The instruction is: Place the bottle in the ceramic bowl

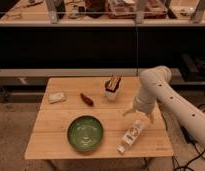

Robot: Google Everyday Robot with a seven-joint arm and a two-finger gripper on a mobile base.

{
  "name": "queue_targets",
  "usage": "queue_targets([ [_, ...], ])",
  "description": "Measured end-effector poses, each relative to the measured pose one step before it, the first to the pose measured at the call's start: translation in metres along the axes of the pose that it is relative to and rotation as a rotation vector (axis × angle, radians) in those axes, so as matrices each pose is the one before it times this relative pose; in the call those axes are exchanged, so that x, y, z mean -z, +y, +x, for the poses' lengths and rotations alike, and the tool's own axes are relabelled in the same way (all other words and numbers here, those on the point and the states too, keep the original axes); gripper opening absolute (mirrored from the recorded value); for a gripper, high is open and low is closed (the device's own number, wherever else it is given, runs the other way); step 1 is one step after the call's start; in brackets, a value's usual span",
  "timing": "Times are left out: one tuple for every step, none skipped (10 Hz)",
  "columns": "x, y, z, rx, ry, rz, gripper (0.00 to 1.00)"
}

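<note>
The slim white bottle has to go in the ceramic bowl [85, 133], so the robot's gripper next needs to grab the bottle by its body [136, 131].
The slim white bottle [131, 136] with a yellowish-green label lies on its side on the wooden table [51, 142], near the front right. The dark green ceramic bowl [85, 133] sits to its left, apart from it and with nothing in it. My gripper [138, 115] hangs from the white arm, pointing down just above the bottle's far end. Its fingers are spread open and hold nothing.
A white cup with brown contents [112, 89] stands at the back of the table, left of the arm. A small dark red-brown object [87, 99] and a pale rectangular block [57, 97] lie further left. Dark shelving runs behind the table.
</note>
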Motion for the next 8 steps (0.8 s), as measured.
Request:
queue_targets([
  [-0.01120,0.00057,-0.00816,-0.01951,-0.01266,0.02533,0.80],
  [-0.00142,-0.00041,-0.00134,-0.00319,-0.00075,0.00662,0.80],
  [-0.00038,-0.00238,0.00028,0.00400,0.00012,0.00076,0.80],
  [0.00013,0.00092,0.00010,-0.00199,0.00085,0.00083,0.80],
  [0.00012,0.00035,0.00016,-0.00090,0.00108,-0.00133,0.80],
  [-0.00042,-0.00005,0.00033,-0.00066,0.00293,-0.00372,0.80],
  [-0.00591,0.00013,0.00066,-0.00751,0.02639,0.00094,0.80],
  [-0.00877,0.00453,-0.00195,-0.02396,0.02684,0.00682,0.80],
])
